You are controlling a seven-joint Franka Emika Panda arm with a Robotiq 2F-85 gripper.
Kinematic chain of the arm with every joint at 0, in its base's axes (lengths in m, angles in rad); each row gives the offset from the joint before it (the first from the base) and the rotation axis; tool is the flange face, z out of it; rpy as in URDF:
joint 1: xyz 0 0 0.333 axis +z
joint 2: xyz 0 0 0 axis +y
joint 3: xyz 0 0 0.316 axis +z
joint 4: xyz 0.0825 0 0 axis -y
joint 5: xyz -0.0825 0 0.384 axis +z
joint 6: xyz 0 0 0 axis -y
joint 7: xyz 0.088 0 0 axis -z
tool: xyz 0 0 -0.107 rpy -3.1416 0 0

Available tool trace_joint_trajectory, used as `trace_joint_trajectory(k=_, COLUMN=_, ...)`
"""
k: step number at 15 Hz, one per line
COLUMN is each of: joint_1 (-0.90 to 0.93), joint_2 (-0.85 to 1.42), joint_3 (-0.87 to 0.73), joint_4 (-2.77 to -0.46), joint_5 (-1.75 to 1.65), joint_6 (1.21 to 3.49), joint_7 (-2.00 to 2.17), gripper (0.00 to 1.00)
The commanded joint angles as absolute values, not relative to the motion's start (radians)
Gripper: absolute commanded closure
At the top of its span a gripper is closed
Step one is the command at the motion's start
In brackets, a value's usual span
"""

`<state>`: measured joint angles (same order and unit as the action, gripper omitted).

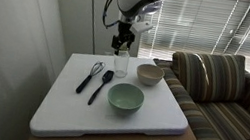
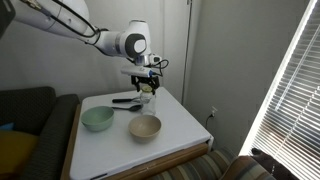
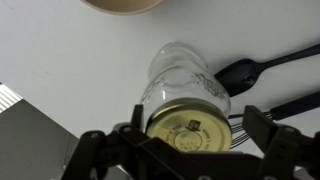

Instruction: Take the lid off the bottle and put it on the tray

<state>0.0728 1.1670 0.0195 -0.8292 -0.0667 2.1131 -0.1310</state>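
Observation:
My gripper grabs the pale gold lid [image 3: 187, 130] by the opposite sides of its rim next, to lift it off and lay it flat on the tray.
The bottle [image 1: 120, 63] is a small clear glass jar standing upright at the far edge of the big white tray [image 1: 58, 110]; it also shows in an exterior view [image 2: 147, 101]. In the wrist view its glass body [image 3: 185, 72] carries the pale gold lid [image 3: 187, 130]. My gripper [image 3: 200, 126] is straight above the jar, one finger on each side of the lid. A small gap shows at the right finger, so it is open around the lid. It shows in both exterior views [image 1: 122, 45] [image 2: 146, 86].
On the tray lie a green bowl [image 1: 125, 99] [image 2: 97, 119], a pale bowl [image 1: 150, 74] [image 2: 145, 127], a black whisk [image 1: 89, 77] [image 3: 275, 108] and a black spoon [image 1: 101, 87] [image 3: 250, 68] close beside the jar. A striped sofa [image 1: 224, 96] stands beside the table.

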Motion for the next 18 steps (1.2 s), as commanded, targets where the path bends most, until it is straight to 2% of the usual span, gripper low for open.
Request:
trace_joint_trajectory(k=1, joint_1=0.067, joint_2=1.233, joint_3=0.035, joint_4=-0.715, joint_5=-0.053, joint_6=2.099, joint_7=-0.143, gripper=0.00)
trace_joint_trajectory(k=13, joint_1=0.062, joint_2=1.227, joint_3=0.014, joint_4=-0.678, joint_5=-0.067, joint_6=2.037, joint_7=-0.134, gripper=0.00)
trace_joint_trajectory(k=14, joint_1=0.059, joint_2=1.227, joint_3=0.016, joint_4=-0.679, joint_5=-0.064, joint_6=2.036, joint_7=-0.136, gripper=0.16)
trace_joint_trajectory(k=15, joint_1=0.057, joint_2=1.227, joint_3=0.018, joint_4=-0.680, joint_5=-0.062, joint_6=2.037, joint_7=-0.133, gripper=0.28)
trace_joint_trajectory(k=18, joint_1=0.051, joint_2=1.223, joint_3=0.025, joint_4=-0.685, joint_5=-0.051, joint_6=2.042, joint_7=-0.134, gripper=0.48)
